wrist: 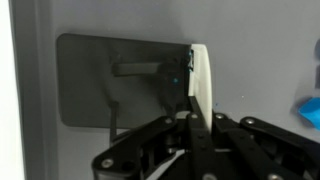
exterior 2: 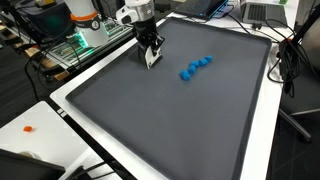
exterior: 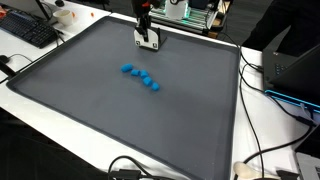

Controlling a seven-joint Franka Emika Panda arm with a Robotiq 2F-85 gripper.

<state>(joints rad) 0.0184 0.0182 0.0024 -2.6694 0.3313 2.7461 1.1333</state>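
Note:
My gripper will let go of the white piece, because the white piece's lower edge is resting on the dark grey mat below the fingers.
My gripper (exterior: 148,33) (exterior 2: 150,48) hangs over the back part of a large dark grey mat (exterior: 120,120) (exterior 2: 180,120). Its jaws are shut on a thin white flat piece (exterior: 149,43) (exterior 2: 152,60) (wrist: 203,85), which sticks out below the fingertips and stands at the edge of a dark flat thing on the mat. In the wrist view the gripper (wrist: 196,122) holds this piece edge on. Several small blue pieces (exterior: 140,77) (exterior 2: 195,67) lie in a curved row on the mat, apart from the gripper. One blue piece (wrist: 308,110) shows at the right edge of the wrist view.
The mat lies on a white table (exterior: 265,120) (exterior 2: 30,125). A black keyboard (exterior: 30,30) sits beside it and cables (exterior: 270,150) run along one side. A laptop (exterior 2: 262,12) stands past a corner. A small orange thing (exterior 2: 28,128) lies on the white surface.

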